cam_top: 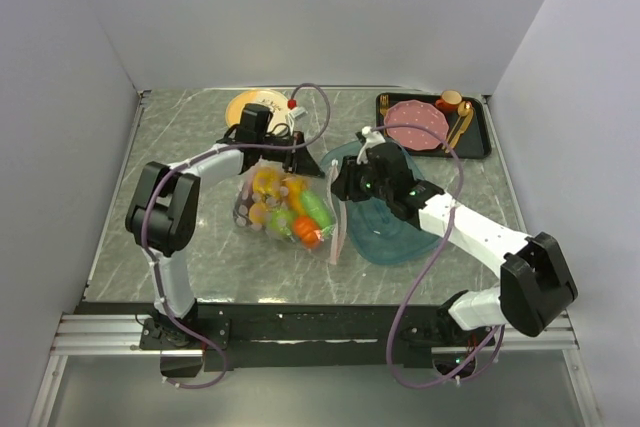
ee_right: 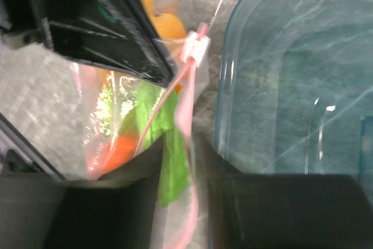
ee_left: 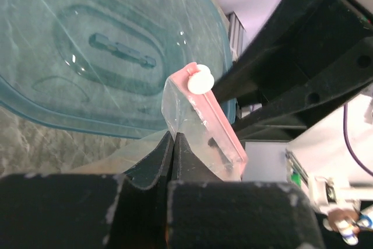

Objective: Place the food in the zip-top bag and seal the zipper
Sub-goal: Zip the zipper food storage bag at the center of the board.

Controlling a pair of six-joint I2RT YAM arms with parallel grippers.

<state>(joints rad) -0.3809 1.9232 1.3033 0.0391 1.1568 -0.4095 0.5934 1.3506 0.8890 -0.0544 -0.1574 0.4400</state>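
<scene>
My right gripper is about to grab the slider's sides, astride the pink zipper (cam_top: 338, 232). It will then pull the white slider (cam_top: 334, 164) along to seal the bag.
The clear zip-top bag (cam_top: 252, 205) lies mid-table with the toy food (cam_top: 290, 209) inside: yellow, green and orange pieces. Its pink zipper (cam_top: 338, 232) runs along the right edge, beside the teal tray. My left gripper (cam_top: 305, 162) is shut on the bag's far corner; in the left wrist view the gripper (ee_left: 173, 138) pinches clear film just below the zipper (ee_left: 217, 122) and its white slider (ee_left: 201, 80). My right gripper (cam_top: 340, 187) is open and, in the right wrist view (ee_right: 182, 144), straddles the zipper (ee_right: 189, 106) below the slider (ee_right: 195, 48). The cucumber (ee_right: 170, 164) shows through the film.
A teal oval tray (cam_top: 400, 232) lies right of the bag, under my right arm. A black tray (cam_top: 482, 137) with a pink plate (cam_top: 417, 122) sits at the back right. A yellow plate (cam_top: 243, 105) sits at the back, behind my left gripper.
</scene>
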